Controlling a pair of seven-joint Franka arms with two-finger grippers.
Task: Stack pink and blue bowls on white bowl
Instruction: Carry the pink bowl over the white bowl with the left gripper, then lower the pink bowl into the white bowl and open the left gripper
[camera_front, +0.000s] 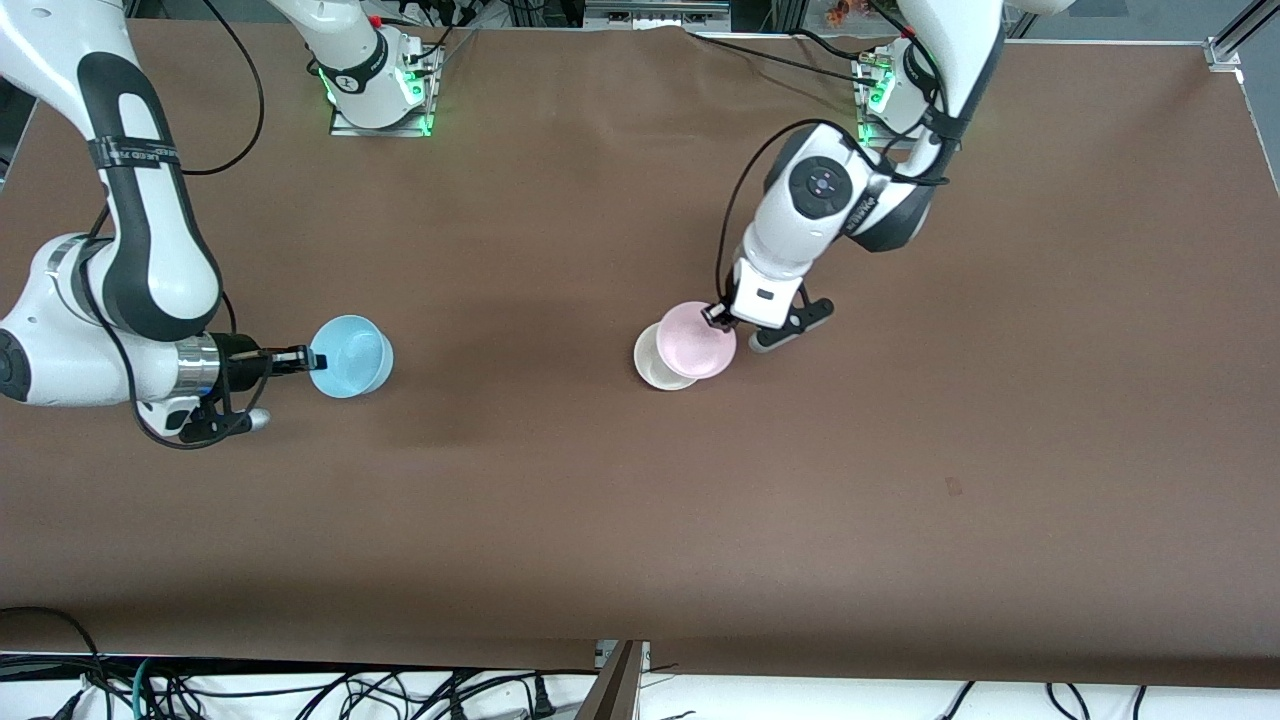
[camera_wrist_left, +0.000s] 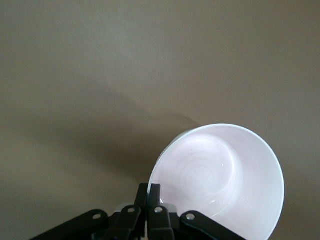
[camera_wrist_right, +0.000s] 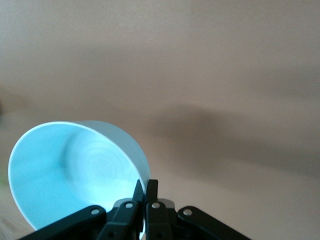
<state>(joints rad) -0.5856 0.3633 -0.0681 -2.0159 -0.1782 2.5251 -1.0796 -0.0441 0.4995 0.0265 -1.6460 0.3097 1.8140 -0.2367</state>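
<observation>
The white bowl's rim juts out past the pink bowl. My left gripper now keeps holding the pink bowl until I center and lower the pink bowl.
My left gripper (camera_front: 718, 316) is shut on the rim of the pale pink bowl (camera_front: 697, 340) and holds it tilted over the white bowl (camera_front: 658, 370), which sits on the table and is partly covered by it. In the left wrist view the fingers (camera_wrist_left: 154, 192) pinch the pink bowl's rim (camera_wrist_left: 225, 180). My right gripper (camera_front: 312, 360) is shut on the rim of the sky blue bowl (camera_front: 350, 356) and holds it tilted over the table toward the right arm's end. The right wrist view shows the gripper (camera_wrist_right: 146, 187) clamped on the blue bowl (camera_wrist_right: 70, 175).
The brown table (camera_front: 640, 520) carries nothing else. The arm bases (camera_front: 380, 90) stand along the edge farthest from the front camera. Cables hang below the edge nearest the front camera.
</observation>
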